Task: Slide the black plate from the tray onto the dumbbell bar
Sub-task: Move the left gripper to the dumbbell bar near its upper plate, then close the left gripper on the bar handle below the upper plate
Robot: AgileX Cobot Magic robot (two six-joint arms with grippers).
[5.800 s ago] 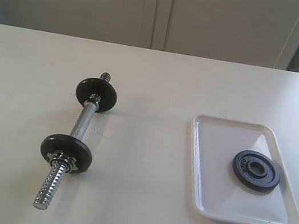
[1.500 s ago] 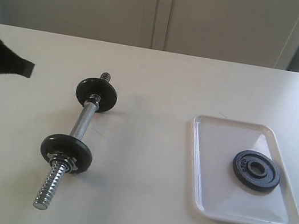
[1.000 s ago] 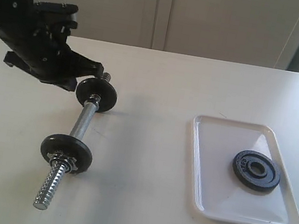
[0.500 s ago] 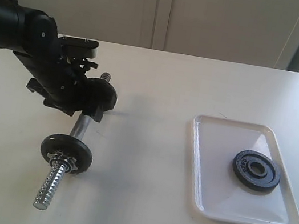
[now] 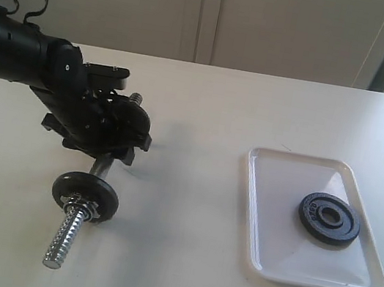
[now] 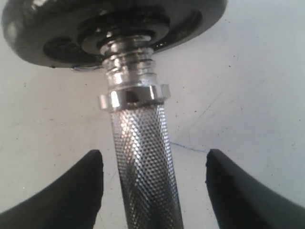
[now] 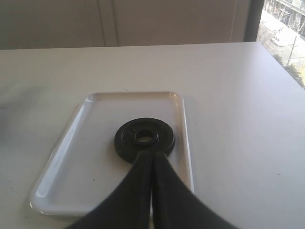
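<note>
The dumbbell bar needs to be held steady for the black plate, so my left gripper should next grab the bar by its knurled middle (image 6: 145,162).
The black plate (image 5: 328,219) lies flat on the right half of the white tray (image 5: 271,202). The dumbbell bar (image 5: 71,230) lies on the table at the left, carrying a black disc (image 5: 85,194) near its threaded front end. My left gripper (image 5: 112,146) is down over the bar's middle. In the left wrist view it (image 6: 153,155) is open, one finger on each side of the knurled bar (image 6: 143,162), with a gap on both sides. My right gripper (image 7: 151,153) is shut and empty, its tips well away from the plate (image 7: 144,139) on the tray (image 7: 86,162).
The bar's far disc (image 6: 47,28) sits behind a chrome nut (image 6: 133,95), mostly hidden by the left gripper in the exterior view. Bare table lies between the bar and the tray. A wall runs along the table's far edge.
The left arm has swung in from the left and come down from beside the far disc onto the bar's middle. The plate, tray and bar have not moved.
</note>
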